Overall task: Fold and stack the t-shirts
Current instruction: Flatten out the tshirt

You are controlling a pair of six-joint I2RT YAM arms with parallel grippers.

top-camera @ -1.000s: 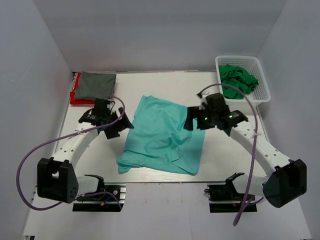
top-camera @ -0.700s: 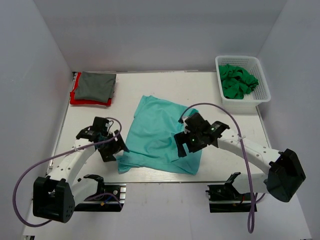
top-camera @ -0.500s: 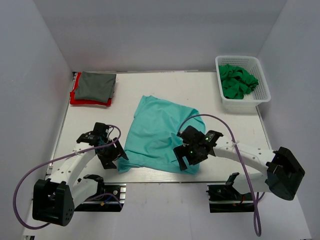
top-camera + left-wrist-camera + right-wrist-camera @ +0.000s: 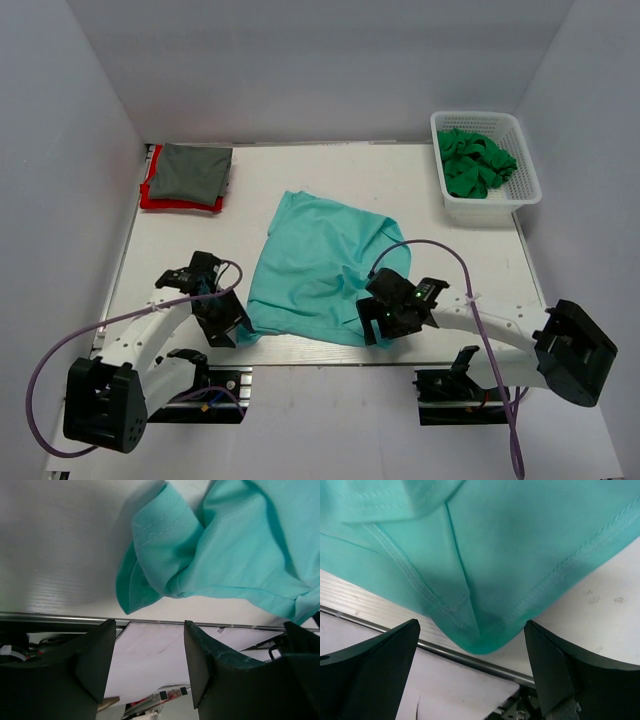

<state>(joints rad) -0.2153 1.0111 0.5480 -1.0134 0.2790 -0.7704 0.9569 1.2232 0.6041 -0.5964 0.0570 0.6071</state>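
Observation:
The right gripper pinches the near stitched corner (image 4: 384, 342) of the light teal t-shirt (image 4: 318, 265) next, to stretch and spread the t-shirt flat for folding.
A large light teal t-shirt (image 4: 318, 265) lies rumpled in the middle of the table, its near edge at the table's front rim. My left gripper (image 4: 228, 325) is open and empty beside the shirt's near left corner (image 4: 145, 575). My right gripper (image 4: 375, 330) is open over the near right corner (image 4: 487, 630), which lies between the fingers without being held. A dark grey t-shirt (image 4: 192, 171) lies folded on a red one (image 4: 158, 199) at the far left. Bright green t-shirts (image 4: 474, 160) are bunched in the basket.
The white lattice basket (image 4: 520, 190) stands at the far right corner. The table's front metal edge (image 4: 60, 616) runs just under both grippers, also showing in the right wrist view (image 4: 465, 657). White walls close the sides and back.
Both arms have swung from the shirt's middle sides toward the near edge, ending at its two near corners. The shirt has barely shifted.

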